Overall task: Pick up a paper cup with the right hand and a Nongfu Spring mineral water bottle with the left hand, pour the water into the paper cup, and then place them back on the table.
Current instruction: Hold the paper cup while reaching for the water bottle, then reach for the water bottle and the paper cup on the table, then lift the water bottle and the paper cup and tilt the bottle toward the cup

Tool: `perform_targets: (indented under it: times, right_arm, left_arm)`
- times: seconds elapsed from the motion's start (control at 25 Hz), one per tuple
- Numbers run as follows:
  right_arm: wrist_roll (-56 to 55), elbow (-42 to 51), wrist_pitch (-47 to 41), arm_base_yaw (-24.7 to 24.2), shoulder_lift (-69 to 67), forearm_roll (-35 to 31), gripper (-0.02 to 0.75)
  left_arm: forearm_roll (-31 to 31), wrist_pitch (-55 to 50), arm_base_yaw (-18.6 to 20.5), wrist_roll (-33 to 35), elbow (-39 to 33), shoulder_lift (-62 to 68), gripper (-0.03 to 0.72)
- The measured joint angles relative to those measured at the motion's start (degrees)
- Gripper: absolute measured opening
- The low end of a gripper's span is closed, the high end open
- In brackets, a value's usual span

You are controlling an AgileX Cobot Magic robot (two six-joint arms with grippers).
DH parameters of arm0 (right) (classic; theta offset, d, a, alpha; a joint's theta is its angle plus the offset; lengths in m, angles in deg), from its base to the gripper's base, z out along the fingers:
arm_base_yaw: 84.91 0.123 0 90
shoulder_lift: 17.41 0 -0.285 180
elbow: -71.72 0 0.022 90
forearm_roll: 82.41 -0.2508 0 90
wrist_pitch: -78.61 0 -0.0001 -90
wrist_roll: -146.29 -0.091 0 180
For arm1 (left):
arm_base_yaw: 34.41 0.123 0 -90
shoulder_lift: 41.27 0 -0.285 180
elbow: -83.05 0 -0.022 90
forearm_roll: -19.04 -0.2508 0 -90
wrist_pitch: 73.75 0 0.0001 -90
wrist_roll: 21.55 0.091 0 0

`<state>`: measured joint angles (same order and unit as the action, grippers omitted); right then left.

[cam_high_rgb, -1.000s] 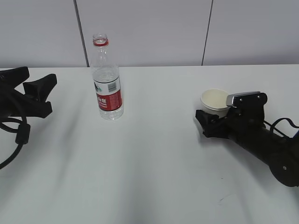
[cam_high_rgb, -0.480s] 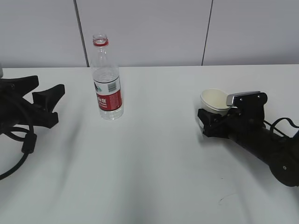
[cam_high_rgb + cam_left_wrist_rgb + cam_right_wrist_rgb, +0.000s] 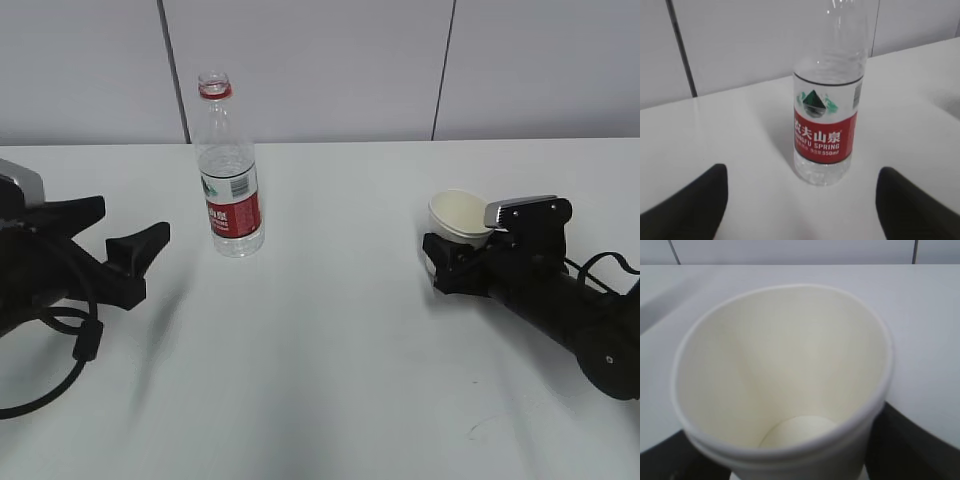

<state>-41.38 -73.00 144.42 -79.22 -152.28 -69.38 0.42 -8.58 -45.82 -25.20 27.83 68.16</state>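
Observation:
The left gripper should next hold the bottle steady, so it should grab the red label band of the uncapped bottle, since water reaches about up to the top edge of the bottle's label.
The Nongfu Spring mineral water bottle stands upright and uncapped on the white table, left of centre. My left gripper is open, low over the table, a short way to the left of the bottle. In the left wrist view the bottle stands ahead between the two spread fingers, untouched. On the right, the white paper cup sits between the fingers of my right gripper, which is shut on it. In the right wrist view the cup fills the frame; its rim looks squeezed slightly oval and it is empty.
A grey panelled wall runs along the table's back edge. The left arm's black cable loops over the table at the far left. A small dark scuff mark lies on the table near the front right.
The left arm has slid right toward the bottle and its jaws stand wider. The right gripper's fingers have drawn in onto the cup and have held still since.

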Motion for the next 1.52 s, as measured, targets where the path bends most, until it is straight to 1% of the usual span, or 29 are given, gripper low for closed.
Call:
perform_targets:
  times: [0.2,0.52,0.72,0.92,1.24,1.52]
  right_arm:
    - [0.0,0.0,0.0,0.0,0.0,0.0,0.508]
    - [0.0,0.0,0.0,0.0,0.0,0.1,0.508]
    - [0.0,0.0,0.1,0.0,0.0,0.1,0.508]
    - [0.0,0.0,0.1,0.0,0.0,0.1,0.508]
    - [0.0,0.0,0.1,0.0,0.0,0.1,0.508]
    - [0.0,0.0,0.1,0.0,0.0,2.2,0.508]
  left_arm:
    - [0.4,0.0,-0.3,-0.1,2.9,4.7,0.562]
    - [0.9,0.1,-3.9,-0.3,11.5,10.9,0.564]
    - [1.6,0.1,-4.0,-2.4,16.6,15.0,0.564]
    - [0.9,0.1,-4.0,-5.7,20.8,18.9,0.564]
    - [0.7,0.0,-5.6,-6.6,26.5,23.0,0.564]
    - [0.6,0.0,-5.6,-7.0,31.1,25.9,0.564]
